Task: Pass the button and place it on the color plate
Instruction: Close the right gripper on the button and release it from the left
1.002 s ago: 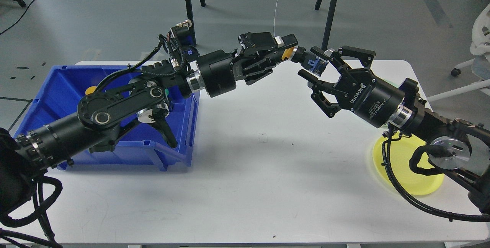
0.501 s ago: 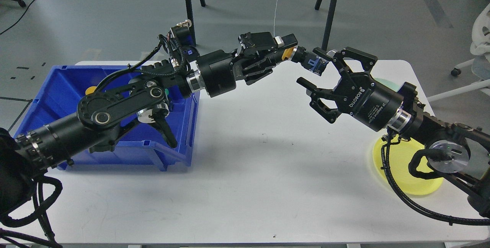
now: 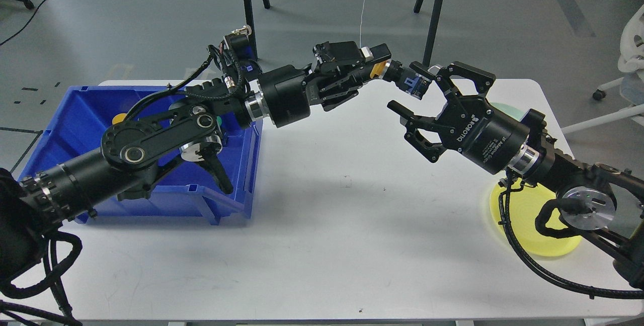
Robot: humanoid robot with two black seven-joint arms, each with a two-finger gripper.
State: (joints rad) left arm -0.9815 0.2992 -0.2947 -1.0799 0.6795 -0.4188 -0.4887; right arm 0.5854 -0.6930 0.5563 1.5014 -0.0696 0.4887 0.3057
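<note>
The yellow-capped button should next be grabbed by its blue base [image 3: 415,84] with my right gripper, which can then take the button over for the yellow plate [image 3: 546,238].
My left gripper [image 3: 376,63] is shut on a button [image 3: 402,77] with a yellow cap, a black body and a blue base, held above the far middle of the white table [image 3: 322,245]. The button's blue end points right. My right gripper [image 3: 408,88] is open, its upper finger just above and behind the blue end, its lower finger below it, not closed on it. A yellow plate [image 3: 546,238] lies at the right front, partly under my right arm. A pale green plate [image 3: 503,109] shows behind the right gripper.
A blue bin [image 3: 75,114] stands at the left under my left arm, with a yellow piece [image 3: 118,117] and a green piece [image 3: 220,121] showing inside. Black stand legs [image 3: 432,9] rise behind the table. A white chair [image 3: 629,64] stands at the far right.
My right gripper has moved a little left, its fingers opening wider around the button's blue end. The left arm and the button have stayed still.
</note>
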